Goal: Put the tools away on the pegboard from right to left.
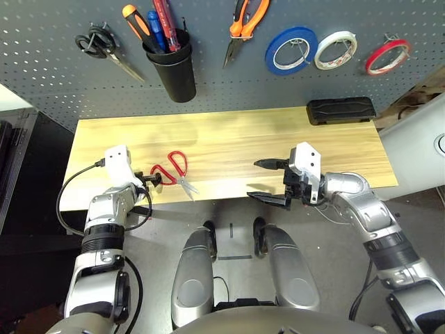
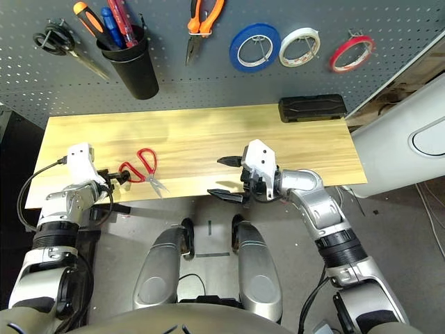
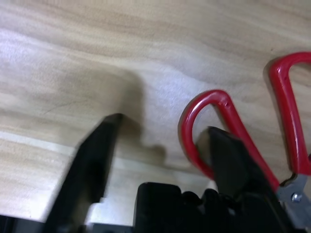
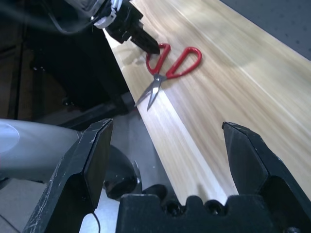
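Note:
The scissors lie flat with their metal blades bare, so the robot's left gripper will next grab one red handle loop (image 1: 164,175) to put the scissors away.
The red-handled scissors (image 1: 174,170) lie flat on the wooden table (image 1: 229,142), left of centre near the front edge. My left gripper (image 1: 149,184) is at their handles, open. In the left wrist view one finger (image 3: 233,165) sits inside a red handle loop (image 3: 221,97) and the other rests on bare wood outside it. My right gripper (image 1: 270,182) hovers open and holding nothing at the table's front edge, right of centre. On the pegboard (image 1: 55,76) hang the red tape ring (image 1: 387,56) at far right and the orange-handled pliers (image 1: 245,24). The red-handled screwdriver (image 1: 165,21) stands in the black cup (image 1: 174,69).
Blue tape (image 1: 290,50) and white tape (image 1: 335,50) hang between the pliers and the red ring. Black-handled scissors (image 1: 104,47) hang at the board's left. A black box (image 1: 341,110) lies at the table's back right. A white machine (image 1: 417,146) stands to the right.

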Controlling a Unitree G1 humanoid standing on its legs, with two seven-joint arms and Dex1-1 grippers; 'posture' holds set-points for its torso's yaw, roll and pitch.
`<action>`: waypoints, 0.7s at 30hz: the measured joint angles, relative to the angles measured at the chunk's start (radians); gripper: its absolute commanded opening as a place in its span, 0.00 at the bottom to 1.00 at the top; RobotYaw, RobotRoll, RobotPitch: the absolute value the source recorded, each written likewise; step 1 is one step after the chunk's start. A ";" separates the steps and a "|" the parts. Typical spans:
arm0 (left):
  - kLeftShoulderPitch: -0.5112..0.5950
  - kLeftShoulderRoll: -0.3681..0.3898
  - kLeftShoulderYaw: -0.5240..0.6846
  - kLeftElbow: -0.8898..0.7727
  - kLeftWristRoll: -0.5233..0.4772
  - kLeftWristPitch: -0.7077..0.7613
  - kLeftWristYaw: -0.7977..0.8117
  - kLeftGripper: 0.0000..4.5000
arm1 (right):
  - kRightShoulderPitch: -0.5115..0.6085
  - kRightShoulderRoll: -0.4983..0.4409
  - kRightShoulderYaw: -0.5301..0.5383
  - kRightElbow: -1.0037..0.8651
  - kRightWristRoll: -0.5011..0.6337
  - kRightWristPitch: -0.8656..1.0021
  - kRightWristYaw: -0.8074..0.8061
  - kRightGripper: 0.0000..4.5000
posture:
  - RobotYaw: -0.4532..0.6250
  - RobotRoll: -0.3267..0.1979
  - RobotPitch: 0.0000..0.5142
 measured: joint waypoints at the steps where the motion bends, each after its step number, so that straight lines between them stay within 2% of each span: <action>1: 0.000 -0.004 0.001 0.002 0.001 -0.009 0.002 0.54 | 0.002 -0.003 0.000 -0.001 0.001 0.000 0.000 1.00 | 0.33 0.62 0.69; 7: 0.000 -0.017 0.008 -0.001 0.002 -0.026 0.010 0.03 | 0.000 -0.028 0.000 -0.008 0.007 -0.001 0.008 1.00 | 0.34 0.62 0.65; 8: 0.000 -0.017 0.012 -0.004 0.002 -0.025 0.013 0.01 | -0.002 -0.035 0.000 -0.008 0.008 -0.001 0.010 1.00 | 0.35 0.62 0.63; 14: 0.009 -0.030 0.022 -0.054 -0.007 -0.004 0.014 0.01 | -0.054 -0.047 -0.003 0.037 0.008 -0.030 0.033 1.00 | 0.37 0.62 0.55; 21: 0.035 -0.029 0.046 -0.238 -0.024 0.039 0.008 0.01 | -0.104 -0.049 -0.022 0.120 0.014 -0.090 0.073 1.00 | 0.41 0.62 0.40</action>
